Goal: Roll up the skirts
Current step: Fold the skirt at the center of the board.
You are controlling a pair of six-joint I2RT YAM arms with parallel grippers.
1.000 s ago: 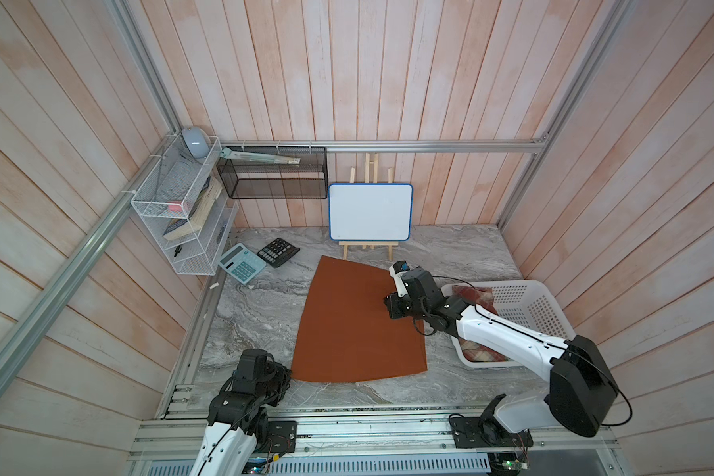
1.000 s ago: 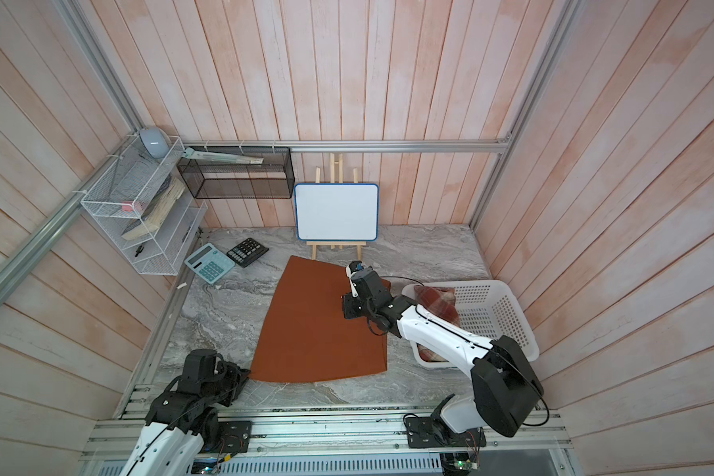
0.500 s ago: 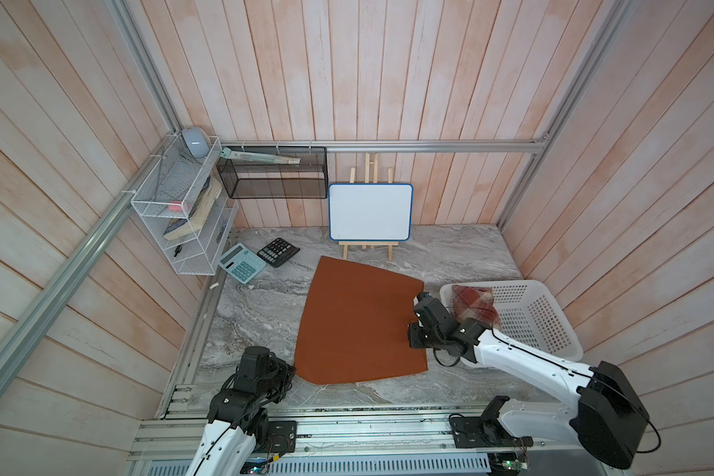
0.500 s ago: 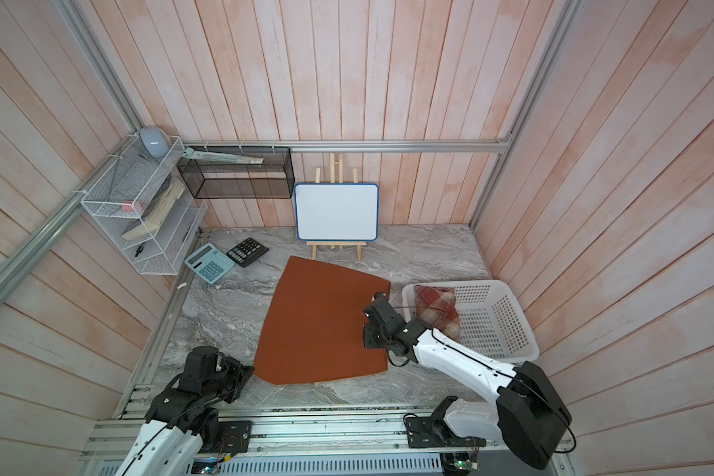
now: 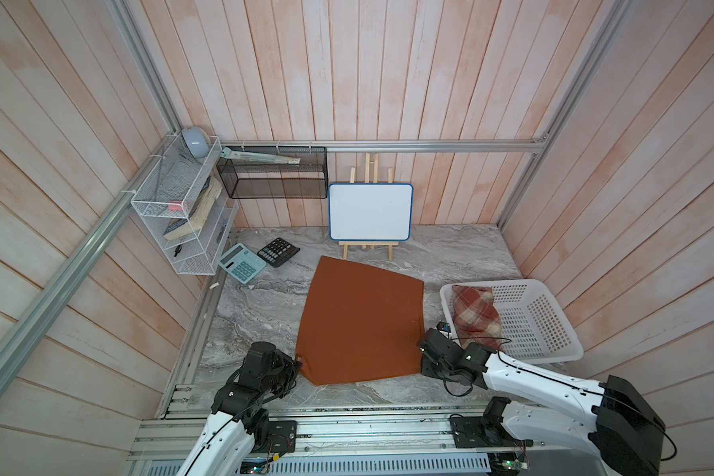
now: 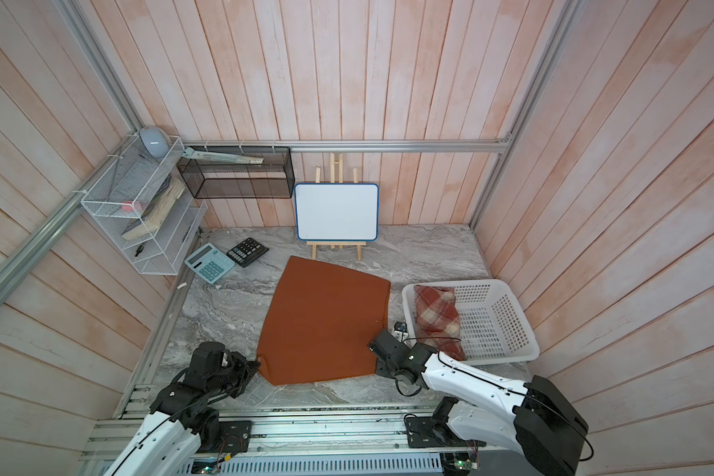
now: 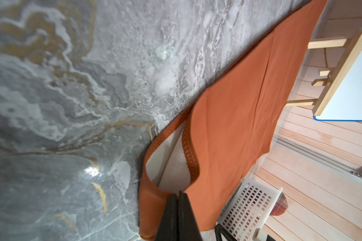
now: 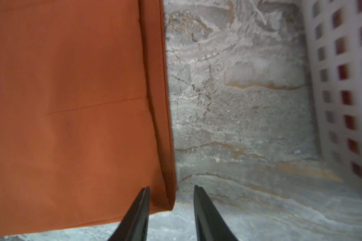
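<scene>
My right gripper grabs the free near corner of the rust-orange skirt next, matching my left gripper, to fold the skirt's near edge evenly over.
A rust-orange skirt [image 5: 361, 321] [image 6: 326, 321] lies spread flat on the marble table in both top views. My left gripper [image 5: 299, 364] [image 6: 259, 363] is at its near left corner. In the left wrist view it [image 7: 178, 195] is shut on the skirt's [image 7: 228, 125] lifted edge, with the white lining showing. My right gripper [image 5: 423, 362] [image 6: 374, 362] is at the near right corner. The right wrist view shows it [image 8: 171, 188] open, its fingers straddling the skirt's [image 8: 71, 104] corner. The plaid skirt [image 5: 475, 313] [image 6: 435, 315] lies bundled in the white basket [image 5: 495, 283] [image 6: 462, 282].
The basket [image 8: 343, 83] [image 7: 251, 204] stands close behind my right arm. A whiteboard on an easel [image 5: 369, 212] stands behind the skirt. Two calculators [image 5: 242, 263] [image 5: 278, 251] lie at the back left, under wire shelves [image 5: 182, 218].
My right arm has drawn back along the skirt's right edge to its near right corner and has opened its jaws. My left gripper has shut on the near left corner.
</scene>
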